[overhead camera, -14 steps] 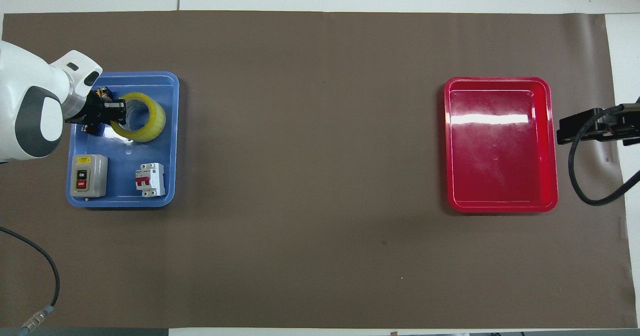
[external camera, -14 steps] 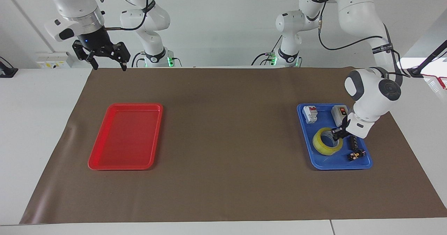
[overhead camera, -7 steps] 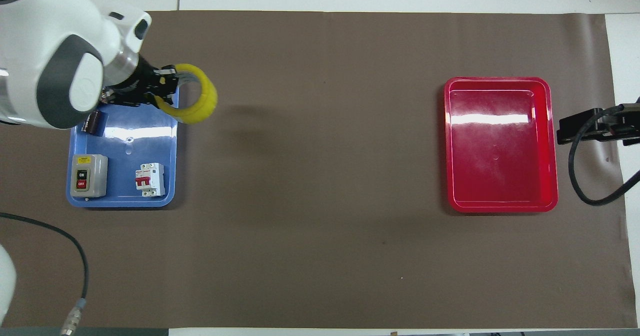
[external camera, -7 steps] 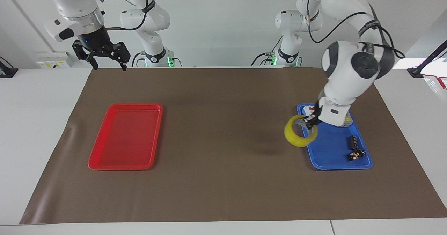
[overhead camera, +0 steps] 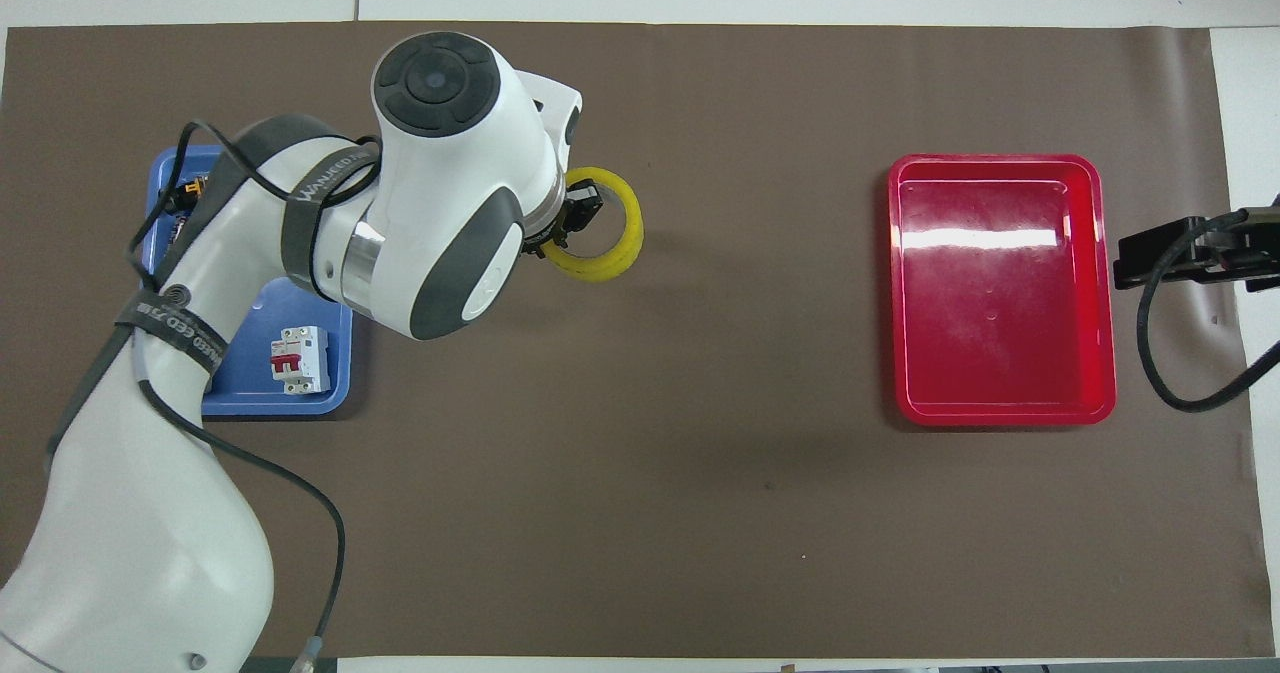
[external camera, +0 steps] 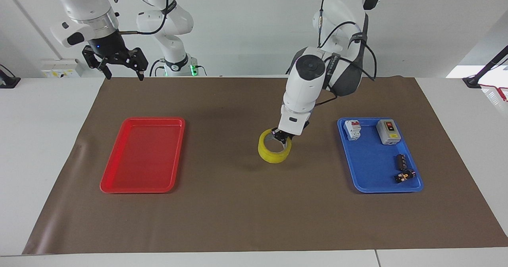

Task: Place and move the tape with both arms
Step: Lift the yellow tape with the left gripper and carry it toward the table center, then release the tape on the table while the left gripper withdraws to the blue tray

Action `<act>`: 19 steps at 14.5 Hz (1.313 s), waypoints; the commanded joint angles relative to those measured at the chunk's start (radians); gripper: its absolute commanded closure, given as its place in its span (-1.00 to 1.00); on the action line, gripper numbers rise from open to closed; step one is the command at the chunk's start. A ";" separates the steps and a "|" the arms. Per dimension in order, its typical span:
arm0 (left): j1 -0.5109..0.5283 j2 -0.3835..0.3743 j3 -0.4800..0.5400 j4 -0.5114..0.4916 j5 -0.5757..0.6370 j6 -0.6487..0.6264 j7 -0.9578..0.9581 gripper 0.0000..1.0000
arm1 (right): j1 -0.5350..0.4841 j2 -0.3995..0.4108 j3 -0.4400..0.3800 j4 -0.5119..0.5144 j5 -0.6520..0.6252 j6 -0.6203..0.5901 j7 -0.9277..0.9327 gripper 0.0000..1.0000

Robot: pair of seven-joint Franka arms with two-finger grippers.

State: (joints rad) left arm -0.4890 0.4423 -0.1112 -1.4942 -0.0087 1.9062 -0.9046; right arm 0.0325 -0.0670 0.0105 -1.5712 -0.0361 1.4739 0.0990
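The yellow tape still hangs above the brown mat in the overhead view, so it's too early to let go. My left gripper should lower about 8 cm first and keep hold of the tape until it rests on the mat.
The yellow tape [external camera: 274, 152] is over the middle of the brown mat, held in the air above the mat's surface; it does not rest on it yet. It also shows in the overhead view [overhead camera: 612, 254]. My left gripper [external camera: 281, 137] is shut on the tape's rim on the side nearer to the robots, one finger inside the ring; in the overhead view the gripper [overhead camera: 570, 221] is mostly hidden by the arm. My right gripper [external camera: 123, 73] is open and empty, held high over the mat's edge at the right arm's end, where it waits.
A red tray [external camera: 119, 181] lies empty toward the right arm's end. A blue tray [external camera: 369, 185] toward the left arm's end holds a white breaker [external camera: 352, 129], a grey switch box [external camera: 387, 131] and small black parts [external camera: 401, 162].
My left gripper lifted the tape out of the blue tray and carried it toward the middle of the mat, but has not set it down. The right arm has not moved.
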 commanded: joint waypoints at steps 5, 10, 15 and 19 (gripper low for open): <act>-0.051 0.036 0.019 -0.156 -0.011 0.211 -0.053 1.00 | -0.014 -0.017 0.005 -0.016 0.024 -0.007 -0.028 -1.00; -0.022 0.015 0.050 -0.085 -0.010 0.092 -0.046 -1.00 | -0.014 -0.017 0.003 -0.016 0.024 -0.007 -0.028 -1.00; 0.195 -0.192 0.059 -0.083 -0.010 -0.157 0.219 -1.00 | -0.017 -0.017 0.003 -0.015 0.037 -0.012 -0.030 -1.00; 0.397 -0.322 0.058 -0.101 -0.010 -0.324 0.625 -1.00 | -0.040 -0.011 -0.009 -0.007 0.136 -0.008 -0.024 -1.00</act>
State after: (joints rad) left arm -0.1603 0.1962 -0.0443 -1.5434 -0.0085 1.6373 -0.4307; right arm 0.0074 -0.0674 0.0025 -1.5708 0.0719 1.4678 0.0990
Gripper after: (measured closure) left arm 0.000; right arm 0.000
